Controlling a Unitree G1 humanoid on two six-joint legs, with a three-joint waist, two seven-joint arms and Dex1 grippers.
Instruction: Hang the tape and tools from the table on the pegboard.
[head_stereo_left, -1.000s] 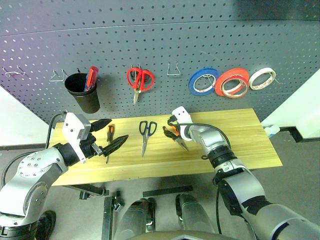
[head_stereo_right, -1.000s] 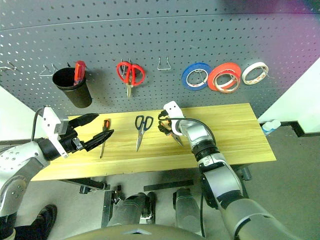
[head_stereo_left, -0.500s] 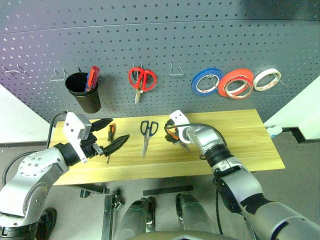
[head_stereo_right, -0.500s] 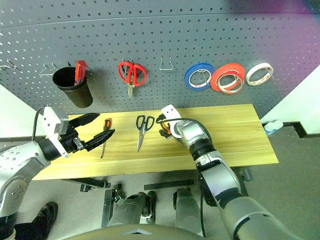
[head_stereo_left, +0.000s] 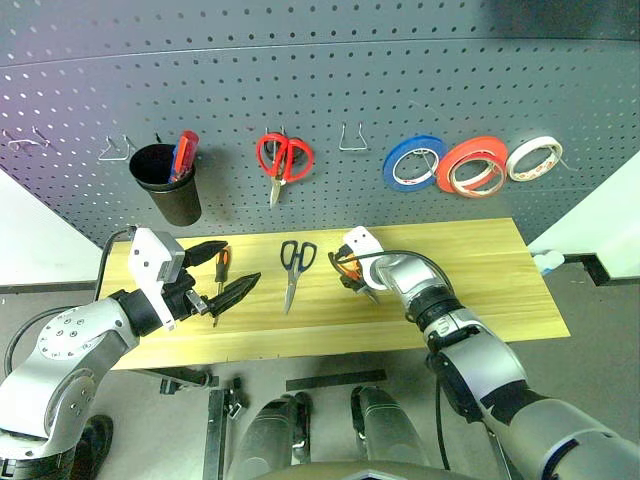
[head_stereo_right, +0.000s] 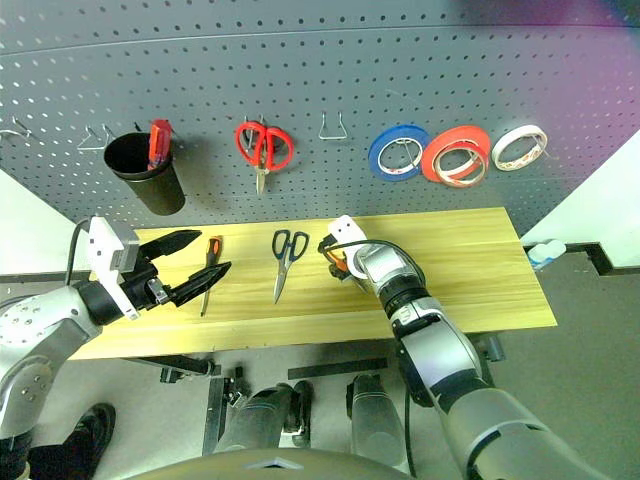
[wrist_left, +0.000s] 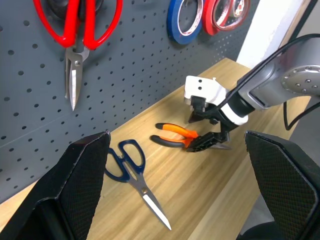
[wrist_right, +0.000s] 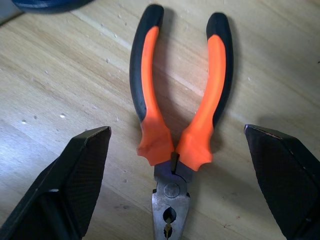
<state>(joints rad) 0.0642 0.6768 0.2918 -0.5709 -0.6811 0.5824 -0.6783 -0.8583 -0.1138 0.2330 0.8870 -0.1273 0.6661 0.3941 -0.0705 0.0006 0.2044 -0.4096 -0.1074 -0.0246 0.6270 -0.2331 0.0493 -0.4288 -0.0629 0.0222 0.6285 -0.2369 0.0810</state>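
Observation:
I should close my right gripper on the pliers now, because its fingers are beside the pliers' joint (wrist_right: 172, 167), low over the wooden table.
Orange-and-black pliers (wrist_right: 177, 115) lie flat on the light wooden table (head_stereo_left: 480, 290), handles pointing toward the pegboard (head_stereo_left: 330, 70). My right gripper (head_stereo_left: 352, 276) hangs open just above them, tilted down, with one finger (wrist_right: 80, 165) on each side of the pliers' joint and nothing held. To the left lie the dark-handled scissors (head_stereo_left: 292, 265) and the slim screwdriver (head_stereo_left: 220, 268). My left gripper (head_stereo_left: 240, 262) hovers open and empty over the screwdriver. The red-orange tape (head_stereo_left: 468, 165) hangs on the pegboard.
On the pegboard hang a black cup (head_stereo_left: 168, 190) holding a red-handled tool, red scissors (head_stereo_left: 283, 160), a blue roll (head_stereo_left: 412, 163) and a white roll (head_stereo_left: 532, 158). Bare wire hooks (head_stereo_left: 350, 140) sit between them. A white bottle (head_stereo_left: 545, 262) stands off the table's right end.
My right gripper has sunk and tipped further down over the pliers, still open. The left gripper has stayed put.

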